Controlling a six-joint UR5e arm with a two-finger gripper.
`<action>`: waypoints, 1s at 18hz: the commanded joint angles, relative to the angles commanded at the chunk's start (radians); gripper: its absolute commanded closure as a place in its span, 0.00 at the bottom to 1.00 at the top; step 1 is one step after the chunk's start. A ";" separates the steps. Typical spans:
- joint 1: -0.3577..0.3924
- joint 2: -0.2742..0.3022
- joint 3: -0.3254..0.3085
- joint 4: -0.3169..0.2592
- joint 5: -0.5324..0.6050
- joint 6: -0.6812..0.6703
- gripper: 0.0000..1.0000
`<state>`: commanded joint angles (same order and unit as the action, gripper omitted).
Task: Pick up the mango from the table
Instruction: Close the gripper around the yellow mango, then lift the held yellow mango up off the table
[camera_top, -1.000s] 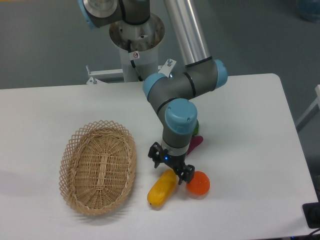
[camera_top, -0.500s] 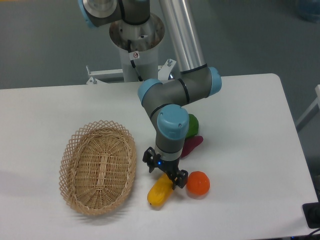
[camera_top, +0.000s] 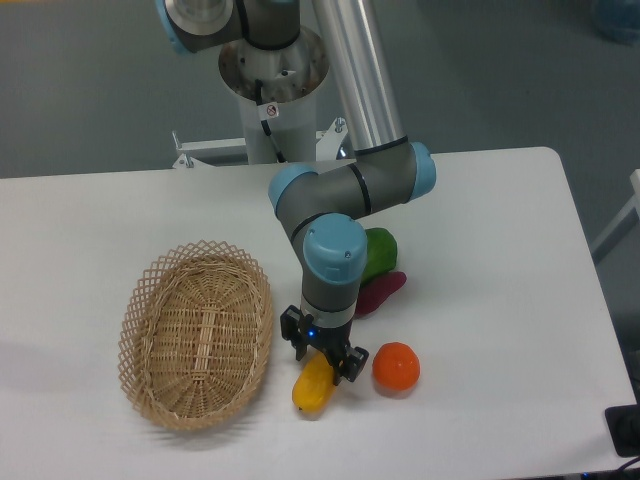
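My gripper grabs the mango by its upper end (camera_top: 320, 366) next, to pick it up from the table.
The mango (camera_top: 311, 390) is a glossy yellow oval lying on the white table (camera_top: 480, 300) near its front edge, between the basket and the orange. My gripper (camera_top: 323, 362) hangs straight down over the mango's upper end, its black fingers open and straddling the fruit on either side. The upper part of the mango is hidden under the gripper. Whether the fingers touch the fruit I cannot tell.
A wicker basket (camera_top: 197, 333) sits to the left of the mango. A round orange (camera_top: 396, 367) lies just right of the gripper. A purple sweet potato (camera_top: 381, 291) and a green bok choy (camera_top: 378, 250) lie behind, partly hidden by the arm.
The arm has swung left and lowered. The gripper moved from between mango and orange to directly over the mango's upper end.
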<state>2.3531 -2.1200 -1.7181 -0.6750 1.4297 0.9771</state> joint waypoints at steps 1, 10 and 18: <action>0.000 0.002 0.002 0.000 0.000 0.002 0.45; 0.035 0.064 0.086 -0.003 -0.006 0.011 0.48; 0.126 0.182 0.110 -0.101 -0.014 0.076 0.48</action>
<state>2.4788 -1.9376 -1.6076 -0.7758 1.4159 1.0536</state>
